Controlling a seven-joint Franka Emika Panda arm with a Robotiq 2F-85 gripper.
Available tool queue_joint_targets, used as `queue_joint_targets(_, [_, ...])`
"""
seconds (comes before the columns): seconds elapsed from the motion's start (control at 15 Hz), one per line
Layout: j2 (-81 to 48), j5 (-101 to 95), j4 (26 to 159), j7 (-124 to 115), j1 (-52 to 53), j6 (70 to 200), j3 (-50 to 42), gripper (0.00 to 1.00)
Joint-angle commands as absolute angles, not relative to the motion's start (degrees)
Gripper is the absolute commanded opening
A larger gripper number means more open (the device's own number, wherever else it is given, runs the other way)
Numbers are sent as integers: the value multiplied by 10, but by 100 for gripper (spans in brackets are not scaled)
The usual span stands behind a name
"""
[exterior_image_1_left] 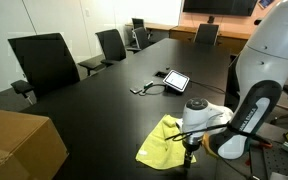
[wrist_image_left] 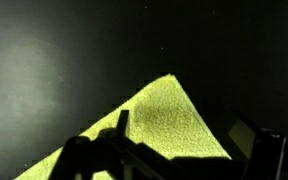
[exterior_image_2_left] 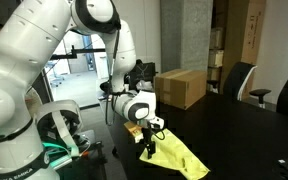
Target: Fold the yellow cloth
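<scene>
I will next pick up the yellow cloth by the pointed corner on its near edge, then carry that corner across to fold it.
The yellow cloth (exterior_image_1_left: 162, 140) lies spread out on the black table at the edge nearest the robot. It also shows in the other exterior view (exterior_image_2_left: 181, 157). My gripper (exterior_image_1_left: 189, 150) points down over the cloth's near edge, also seen in an exterior view (exterior_image_2_left: 146, 150). In the wrist view one pointed corner of the cloth (wrist_image_left: 169, 125) lies flat on the table between my gripper's fingers (wrist_image_left: 184, 138). The fingers stand wide apart on either side of the cloth. The gripper is open and holds nothing.
A small tablet (exterior_image_1_left: 176, 80) with a cable lies further along the black table (exterior_image_1_left: 104, 100). A cardboard box (exterior_image_1_left: 14, 145) stands at one table corner, also seen in an exterior view (exterior_image_2_left: 179, 88). Office chairs (exterior_image_1_left: 46, 62) line the table's sides.
</scene>
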State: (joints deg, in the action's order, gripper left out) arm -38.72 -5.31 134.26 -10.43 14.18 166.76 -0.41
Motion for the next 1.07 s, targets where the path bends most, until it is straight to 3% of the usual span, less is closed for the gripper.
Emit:
queue_joint_targets(0.0, [-402,-35,1328,-69,105,1682,27,100])
queue_joint_targets(0.67, [-434,-38,1300,-55,85,1672,25,100])
queue_joint_targets(0.8, [-428,-38,1304,-55,85,1669,25,74])
queue_joint_targets(1.0, [-413,-40,1312,-52,88,1665,26,53])
